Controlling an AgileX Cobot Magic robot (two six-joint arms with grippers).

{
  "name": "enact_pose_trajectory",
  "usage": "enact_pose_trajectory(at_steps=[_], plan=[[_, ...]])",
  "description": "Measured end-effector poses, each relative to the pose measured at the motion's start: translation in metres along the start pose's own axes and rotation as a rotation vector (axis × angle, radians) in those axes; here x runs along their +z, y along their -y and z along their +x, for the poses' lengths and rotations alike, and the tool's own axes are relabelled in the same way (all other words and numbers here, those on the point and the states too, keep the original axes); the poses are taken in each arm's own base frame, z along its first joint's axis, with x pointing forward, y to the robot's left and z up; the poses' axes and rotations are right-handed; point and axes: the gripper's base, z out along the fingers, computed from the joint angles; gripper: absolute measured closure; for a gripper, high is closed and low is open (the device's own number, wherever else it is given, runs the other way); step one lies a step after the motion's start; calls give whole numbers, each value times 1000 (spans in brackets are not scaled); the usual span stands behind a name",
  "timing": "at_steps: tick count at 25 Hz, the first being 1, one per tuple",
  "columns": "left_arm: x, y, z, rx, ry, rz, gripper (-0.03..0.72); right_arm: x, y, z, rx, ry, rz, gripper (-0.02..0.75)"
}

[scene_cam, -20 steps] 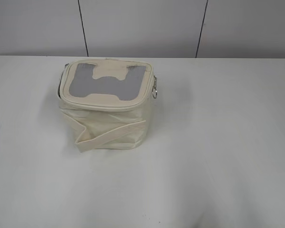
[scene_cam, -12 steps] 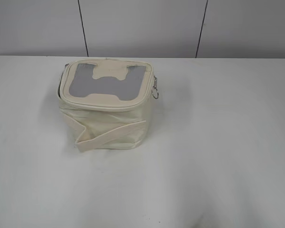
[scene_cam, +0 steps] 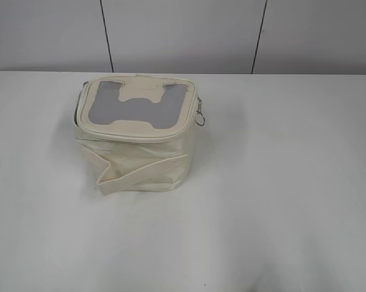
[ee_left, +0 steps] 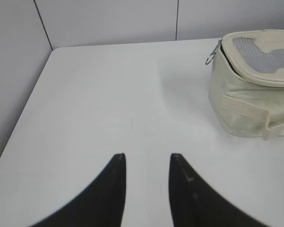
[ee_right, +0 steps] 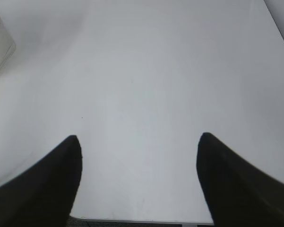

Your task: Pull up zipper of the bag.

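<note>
The robot's right gripper should next hold the bag by its lid rim (scene_cam: 136,76), to keep the bag steady while the bag's zipper (scene_cam: 199,106) is pulled up.
The cream-white bag (scene_cam: 134,155) stands upright on the table, left of centre, its lid with the grey H-shaped panel (scene_cam: 134,108) facing up. The zipper track (scene_cam: 137,135) runs along the lid rim. A silver pull with a ring (scene_cam: 199,115) dangles at the bag's right back corner. In the left wrist view the bag (ee_left: 243,109) is at the far right, with a pull (ee_left: 210,57) hanging at its corner. My left gripper (ee_left: 146,156) is open and empty, well short of the bag. My right gripper (ee_right: 139,137) is wide open and empty over bare table; a bag corner (ee_right: 0,45) shows top left.
The white table (scene_cam: 280,182) carries only the bag. A grey panelled wall (scene_cam: 183,33) stands behind it. The flat cream strap (scene_cam: 143,173) slants across the bag's front side. The table's left edge (ee_left: 19,109) shows in the left wrist view.
</note>
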Motion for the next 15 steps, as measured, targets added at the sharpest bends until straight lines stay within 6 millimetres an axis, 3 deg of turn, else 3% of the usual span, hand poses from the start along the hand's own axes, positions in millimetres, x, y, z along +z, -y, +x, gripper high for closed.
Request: enact_pose_trajectory(at_steps=[12,15], plan=[[0,0,0,0,0,0,448,1,-2,-1,14,-2,-27,150],[0,0,0,0,0,0,448,9,-9,-15,16,-21,-106,150]])
